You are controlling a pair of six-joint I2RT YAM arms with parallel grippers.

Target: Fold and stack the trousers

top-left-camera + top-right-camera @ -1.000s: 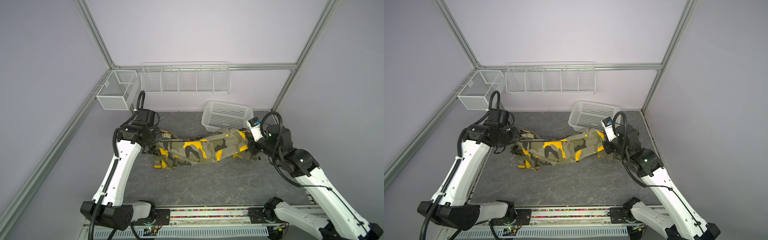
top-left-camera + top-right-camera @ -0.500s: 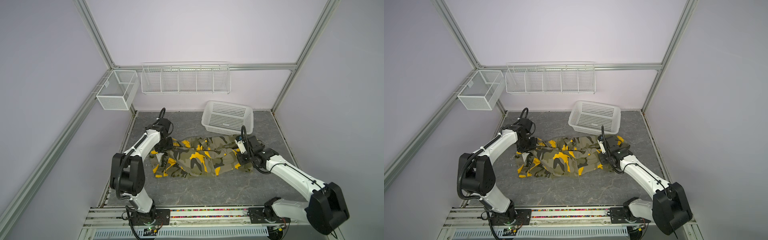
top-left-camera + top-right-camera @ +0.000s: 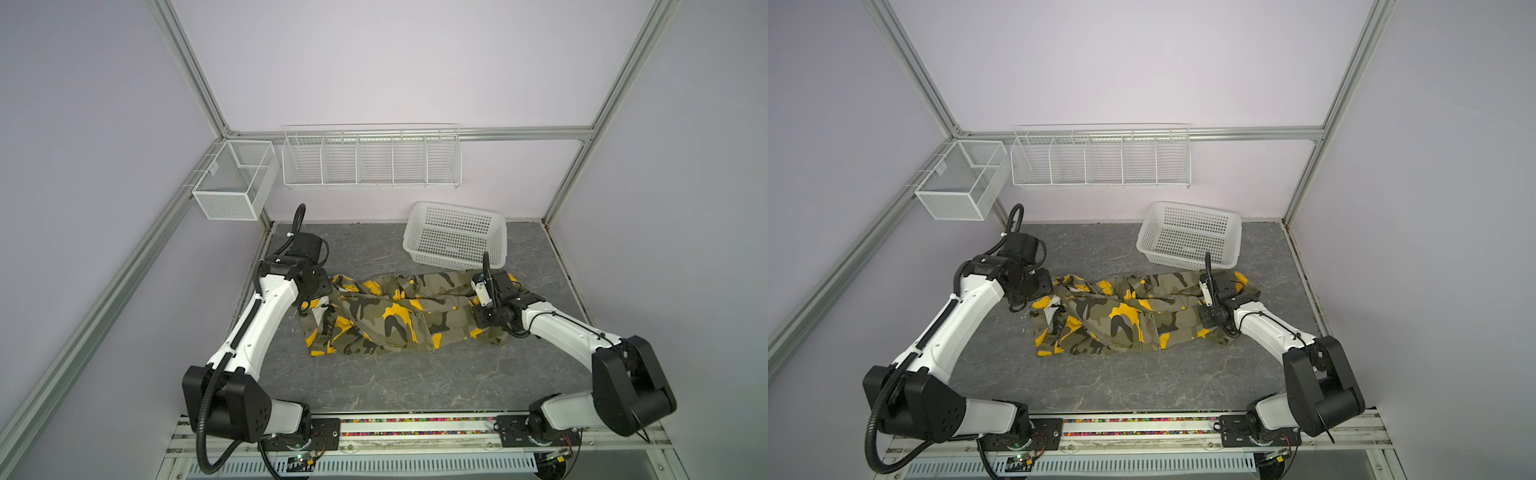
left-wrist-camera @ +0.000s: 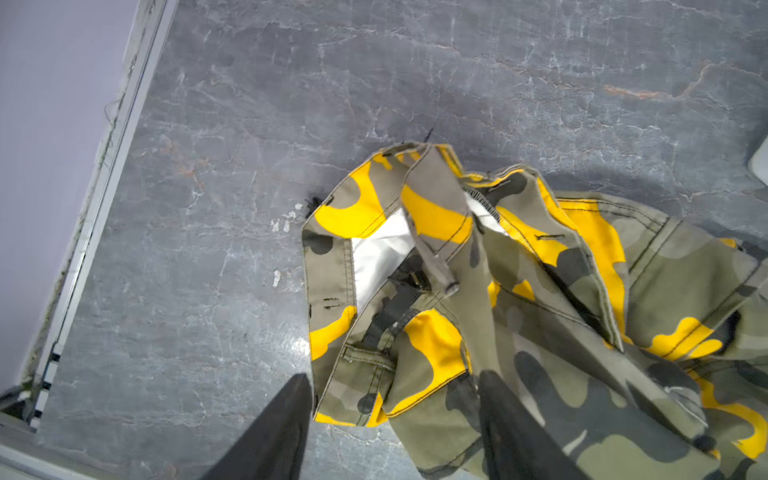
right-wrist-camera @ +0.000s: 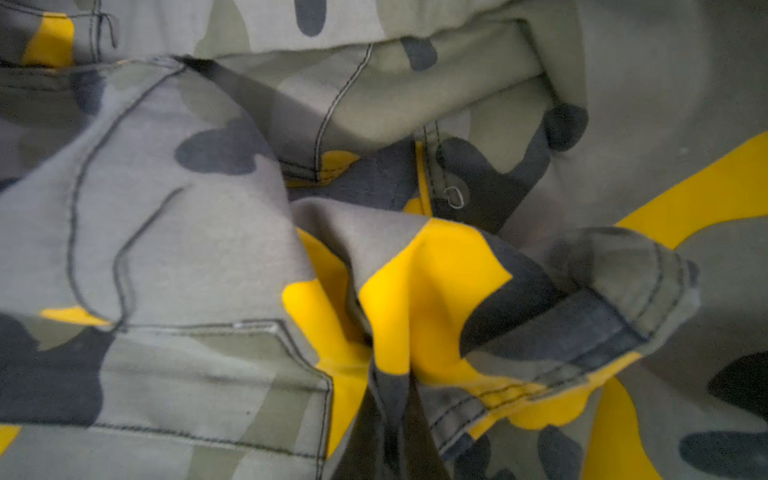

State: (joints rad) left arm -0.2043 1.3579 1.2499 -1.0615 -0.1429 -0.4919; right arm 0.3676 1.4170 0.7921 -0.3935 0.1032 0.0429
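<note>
My left gripper picks up the trousers [image 3: 399, 316] by the loose waistband corner, opposite the legs, next, to stretch them flat for folding.
The camouflage trousers [image 3: 399, 316] [image 3: 1129, 316] lie crumpled across the middle of the grey table, waist end to the left and leg end to the right. My left gripper [image 4: 394, 376] [image 3: 320, 297] is open over the waist end. One finger [image 4: 286, 415] is over bare table and the other over cloth, with a waistband corner [image 4: 353, 399] lying loose between them. My right gripper [image 5: 386, 432] [image 3: 480, 320] is shut on a bunched fold of the trousers [image 5: 415, 291] at the leg end, close to the table.
A white plastic basket [image 3: 457, 249] [image 3: 1187, 249] stands tilted just behind the trousers' right end. A wire rack [image 3: 370, 158] hangs on the back wall and a mesh box [image 3: 232, 183] on the left wall. The table's left edge rail [image 4: 95, 208] runs close to my left gripper.
Both arms came down and the stretched trousers now lie on the table. My left gripper has opened and let go of the waist end. My right gripper stays shut on the cloth.
</note>
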